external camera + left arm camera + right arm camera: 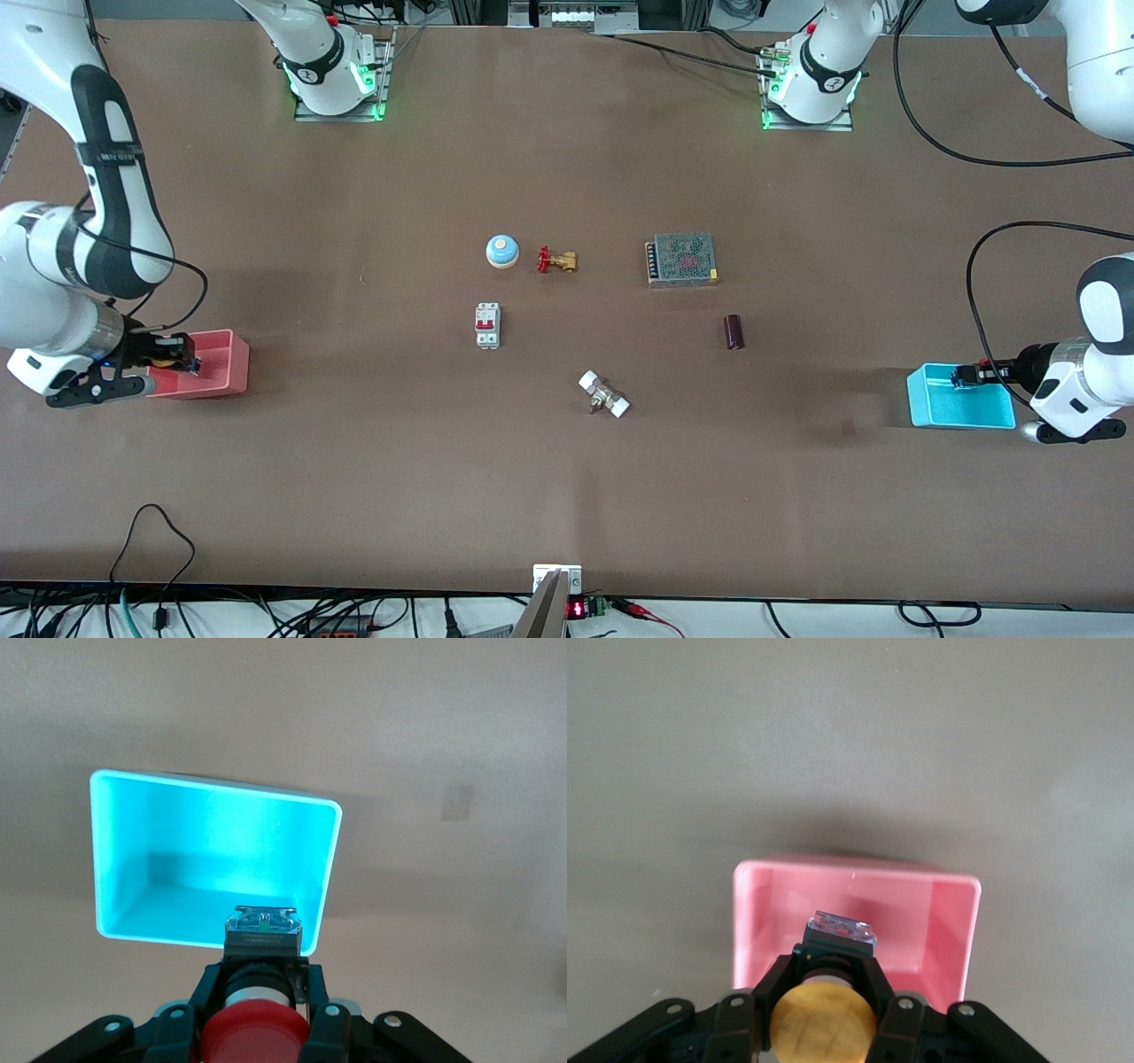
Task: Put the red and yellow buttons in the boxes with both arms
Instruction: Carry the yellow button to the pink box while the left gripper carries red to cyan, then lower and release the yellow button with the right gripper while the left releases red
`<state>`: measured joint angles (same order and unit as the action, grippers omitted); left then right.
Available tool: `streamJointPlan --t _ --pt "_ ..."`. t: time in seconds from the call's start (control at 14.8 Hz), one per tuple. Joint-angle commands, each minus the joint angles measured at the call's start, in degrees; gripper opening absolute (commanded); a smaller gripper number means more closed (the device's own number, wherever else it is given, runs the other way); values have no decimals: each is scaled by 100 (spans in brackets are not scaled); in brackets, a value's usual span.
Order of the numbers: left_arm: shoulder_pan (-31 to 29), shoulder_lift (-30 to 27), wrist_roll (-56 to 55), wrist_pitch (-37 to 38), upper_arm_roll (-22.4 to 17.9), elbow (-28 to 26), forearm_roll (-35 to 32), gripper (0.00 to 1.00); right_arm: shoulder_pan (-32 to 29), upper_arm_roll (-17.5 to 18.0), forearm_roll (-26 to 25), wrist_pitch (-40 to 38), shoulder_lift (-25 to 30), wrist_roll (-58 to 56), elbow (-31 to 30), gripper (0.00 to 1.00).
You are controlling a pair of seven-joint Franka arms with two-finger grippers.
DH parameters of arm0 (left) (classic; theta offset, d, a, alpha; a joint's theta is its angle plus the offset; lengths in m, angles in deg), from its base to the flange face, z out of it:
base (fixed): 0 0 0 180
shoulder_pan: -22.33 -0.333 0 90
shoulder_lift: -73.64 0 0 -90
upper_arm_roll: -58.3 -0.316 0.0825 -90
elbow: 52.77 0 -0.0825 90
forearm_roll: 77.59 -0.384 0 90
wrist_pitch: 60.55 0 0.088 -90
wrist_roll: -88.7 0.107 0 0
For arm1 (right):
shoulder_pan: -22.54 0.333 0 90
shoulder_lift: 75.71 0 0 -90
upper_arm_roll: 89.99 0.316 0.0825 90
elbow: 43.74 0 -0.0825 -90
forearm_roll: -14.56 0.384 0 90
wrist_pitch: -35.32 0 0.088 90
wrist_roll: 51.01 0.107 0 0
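Observation:
My left gripper needs to move the red button about 10 cm down and about 4 cm across, into the cyan box, before releasing the button: the red button's black body (262,941) hangs above the cyan box's near rim.
My left gripper (967,376) is shut on the red button (252,1035) and holds it over the cyan box (960,409) at the left arm's end of the table; the box also shows in the left wrist view (332,850). My right gripper (177,354) is shut on the yellow button (824,1026) and holds it over the pink-red box (223,365) at the right arm's end; the box also shows in the right wrist view (957,921). In the front view the yellow cap (163,361) peeks out by the fingers.
Mid-table lie a blue-and-white bell (501,251), a brass valve with red handle (556,260), a circuit breaker (488,325), a metal power supply (680,259), a dark cylinder (733,331) and a white-capped fitting (603,394).

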<state>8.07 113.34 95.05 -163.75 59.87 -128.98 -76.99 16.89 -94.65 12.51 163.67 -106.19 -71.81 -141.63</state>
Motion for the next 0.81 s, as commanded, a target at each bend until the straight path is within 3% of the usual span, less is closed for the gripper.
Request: streamJointPlan --t 0.0,0.61,0.68,0.75 --pt "-16 388 130 37 11 571 -16 21 -190 96 108 216 -300 -284 209 24" --pt "-165 872 596 -385 -7 774 -51 21 -226 167 328 348 -573 -276 192 26" --pt "-165 924 604 -385 -7 774 -51 21 -226 167 328 348 -573 -276 192 33" --pt "-174 968 604 -394 2 783 -51 21 -226 167 328 348 -590 -284 192 34"
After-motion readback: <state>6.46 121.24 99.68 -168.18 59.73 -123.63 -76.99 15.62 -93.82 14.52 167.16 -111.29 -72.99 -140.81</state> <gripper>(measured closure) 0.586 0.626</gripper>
